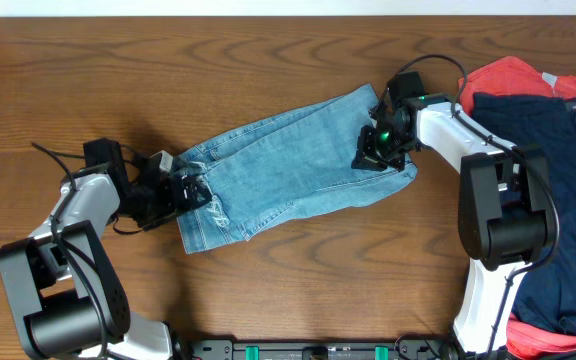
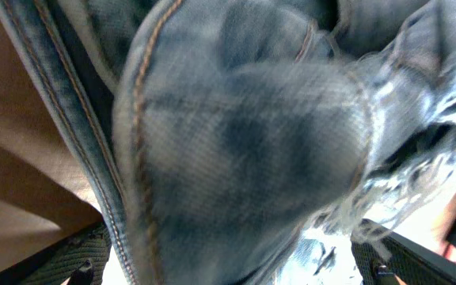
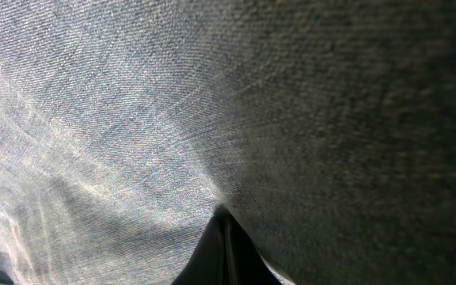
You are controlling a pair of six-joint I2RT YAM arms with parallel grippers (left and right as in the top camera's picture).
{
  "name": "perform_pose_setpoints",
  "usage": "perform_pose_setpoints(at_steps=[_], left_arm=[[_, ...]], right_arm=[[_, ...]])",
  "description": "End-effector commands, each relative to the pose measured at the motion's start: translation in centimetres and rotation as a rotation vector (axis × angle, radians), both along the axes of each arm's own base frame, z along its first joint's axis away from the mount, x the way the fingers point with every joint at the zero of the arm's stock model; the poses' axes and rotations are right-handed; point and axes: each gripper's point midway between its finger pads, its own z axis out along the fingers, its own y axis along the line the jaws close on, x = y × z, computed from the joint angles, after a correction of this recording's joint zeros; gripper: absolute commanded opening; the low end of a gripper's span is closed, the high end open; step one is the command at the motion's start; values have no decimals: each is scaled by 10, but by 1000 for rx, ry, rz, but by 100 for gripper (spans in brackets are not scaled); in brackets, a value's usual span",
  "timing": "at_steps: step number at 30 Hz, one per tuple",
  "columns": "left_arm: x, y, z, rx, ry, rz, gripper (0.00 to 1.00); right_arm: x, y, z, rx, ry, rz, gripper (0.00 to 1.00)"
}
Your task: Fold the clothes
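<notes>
Next, my left gripper grabs the light-blue jeans (image 1: pixel 288 170), by their bunched end near the frayed hems, to fold that end over the jeans' other end.
The light-blue jeans (image 1: pixel 288 170) lie folded across the table's middle, running from lower left to upper right. My left gripper (image 1: pixel 181 191) is at their left end, by a frayed patch. In the left wrist view its jaws stand wide apart with bunched denim (image 2: pixel 244 142) and frayed threads between them. My right gripper (image 1: pixel 380 140) is at the jeans' right end. In the right wrist view its dark fingers (image 3: pixel 224 245) are pressed together, and denim (image 3: pixel 212 95) fills the frame around their tips.
A pile of other clothes lies at the right edge: a dark navy garment (image 1: pixel 568 170) over red cloth (image 1: pixel 513 78). The wood table (image 1: pixel 168 60) stretches bare behind the jeans. The arm bases stand at the front edge.
</notes>
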Motion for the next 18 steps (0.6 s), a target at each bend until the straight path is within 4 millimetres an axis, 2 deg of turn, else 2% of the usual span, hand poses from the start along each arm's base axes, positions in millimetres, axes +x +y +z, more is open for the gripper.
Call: perform_pose_setpoints(at_steps=[1,7,12,14,18], left_arm=[[-16,-5,-35,21,98,-10,90],[-1,-21,-36,39,34,-67,52],[-2,-29,-36,40,31,-94,12],[-5,-26,-34,41,49,-84,6],[-14,-1,-21,91,159,7,6]], right_arm=[[-23,-40,-56,-246,86,11,1],[-23,-40,-56,-246,87,11,1],[-24,-40,-56,-247,92,11,1],[-27,-41,-55,-250,103,14,1],[-33,-44,-40,-258,93,73,2]])
